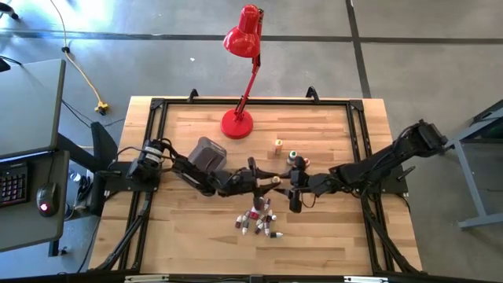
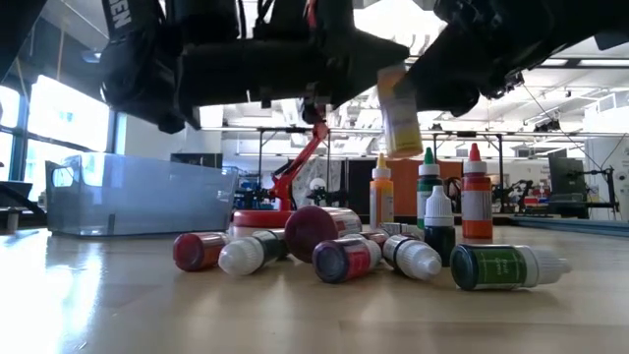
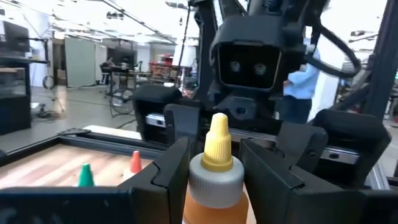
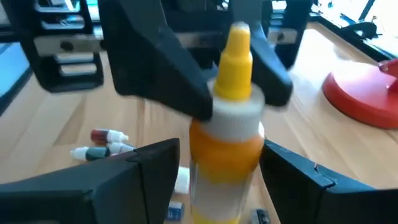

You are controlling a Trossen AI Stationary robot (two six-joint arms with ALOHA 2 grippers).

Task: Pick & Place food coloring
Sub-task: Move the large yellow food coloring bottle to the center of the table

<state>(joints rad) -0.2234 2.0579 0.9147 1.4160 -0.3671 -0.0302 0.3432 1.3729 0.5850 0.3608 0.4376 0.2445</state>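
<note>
My right gripper closes on the bottle next, since its fingers stand beside the orange body [image 4: 222, 155] below the white collar [image 4: 238, 118] and closing now would catch the bottle.
An orange food coloring bottle with a yellow cap [image 3: 216, 163] hangs in the air between my two grippers, above the table's middle [image 1: 277, 180]. My left gripper [image 3: 214, 155] reaches in from the left and is shut on it. My right gripper [image 4: 221, 162] faces it from the right, open, with a finger on either side of the bottle's body [image 4: 225, 155]. Several more bottles lie in a heap [image 1: 258, 220] on the wood nearer the near edge. A few stand upright [image 2: 476, 192] behind the heap. My left gripper pinches the orange bottle at its white collar [image 3: 214, 177], just under the yellow cap, between its two fingers [image 3: 171, 168]. The fingers come about level from the table's left. The bottle is lifted clear of the table, near upright and slightly tilted [image 2: 398, 113].
A grey see-through tub [image 1: 207, 152] sits left of centre, under my left arm. The red desk lamp's base [image 1: 236, 123] stands near the far edge. A black frame [image 1: 149, 157] runs round the table top. Bare wood shows at the near left and far right.
</note>
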